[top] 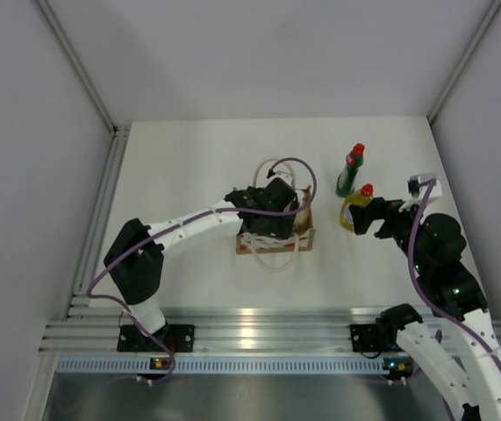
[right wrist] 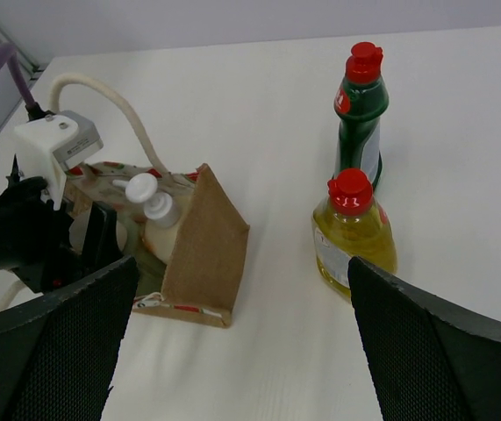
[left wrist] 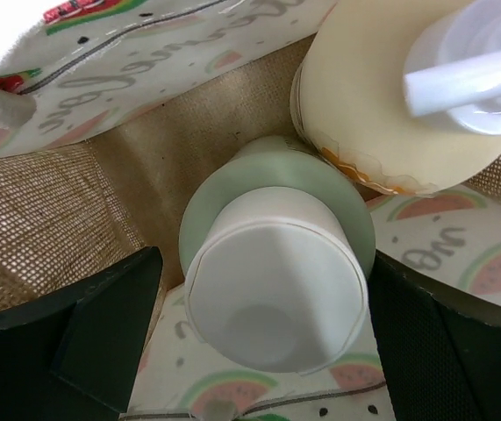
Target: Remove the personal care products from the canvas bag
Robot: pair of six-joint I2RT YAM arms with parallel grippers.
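I would leave the pale green bottle behind if I raised my left gripper now, because there is a gap between the bottle and one open finger.
The canvas bag [top: 276,243] stands mid-table, and the right wrist view shows its tan end wall [right wrist: 202,241]. My left gripper [top: 274,217] is down inside it. Its jaws are open on either side of the pale green bottle's white cap [left wrist: 272,294], with a gap on the left side. The cream pump bottle [left wrist: 364,105] stands just behind, also in the bag [left wrist: 39,202]. The dark green bottle [top: 351,171] and the yellow bottle [top: 355,210] stand on the table right of the bag. My right gripper [top: 361,219] is open and empty, close beside the yellow bottle [right wrist: 353,232].
The cream rope handles [top: 272,167] hang over the bag's far and near sides. A purple cable [top: 307,175] arcs over the bag. White walls enclose the table on the left, back and right. The dark green bottle [right wrist: 361,114] stands behind the yellow one.
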